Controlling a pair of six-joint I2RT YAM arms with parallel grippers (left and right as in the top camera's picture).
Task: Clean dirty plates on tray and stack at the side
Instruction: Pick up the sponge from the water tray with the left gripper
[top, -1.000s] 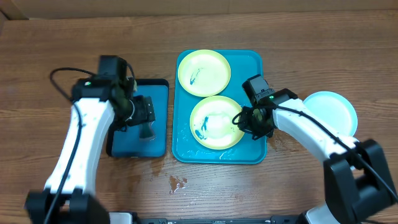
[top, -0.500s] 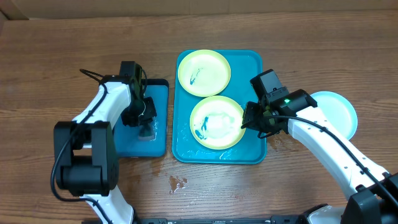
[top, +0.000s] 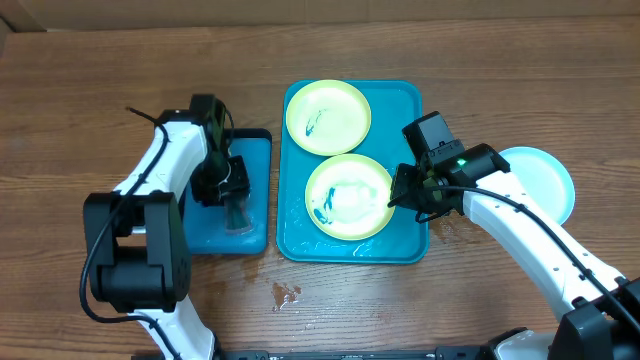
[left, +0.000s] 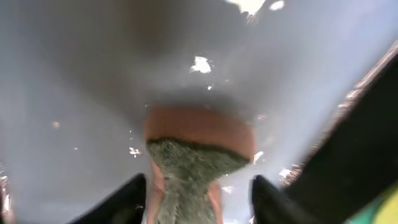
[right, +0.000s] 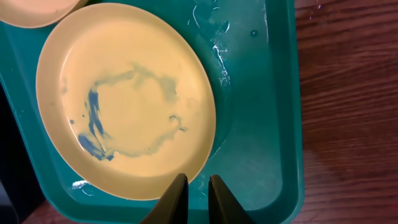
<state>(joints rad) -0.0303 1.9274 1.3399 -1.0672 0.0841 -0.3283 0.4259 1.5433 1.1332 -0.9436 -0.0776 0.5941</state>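
Note:
The orange sponge (left: 199, 134) should clean the near plate with its broad end, so my left gripper should grab the sponge across its narrow middle to leave that end free.
Two plates with yellow-green rims lie on the teal tray (top: 405, 110) (right: 261, 124). The far plate (top: 328, 116) (right: 31, 12) and the near plate (top: 348, 197) (right: 124, 93) both carry blue smears. A pale teal plate (top: 540, 180) rests on the table to the right. My right gripper (top: 402, 197) (right: 197, 180) is nearly shut above the near plate's right rim. My left gripper (top: 232, 195) (left: 199, 180) hangs low over a small blue tray (top: 255, 160). It is open, with an orange sponge (left: 199, 134) with a grey scouring pad between its fingers.
The small black-rimmed blue tray sits just left of the teal tray and looks wet. A small puddle (top: 285, 295) lies on the wooden table in front of the trays. Water beads on the teal tray floor beside the near plate.
Both arms have shifted their pose. The left gripper stays over the small blue tray, the right one above the near plate's rim. The plates have not moved.

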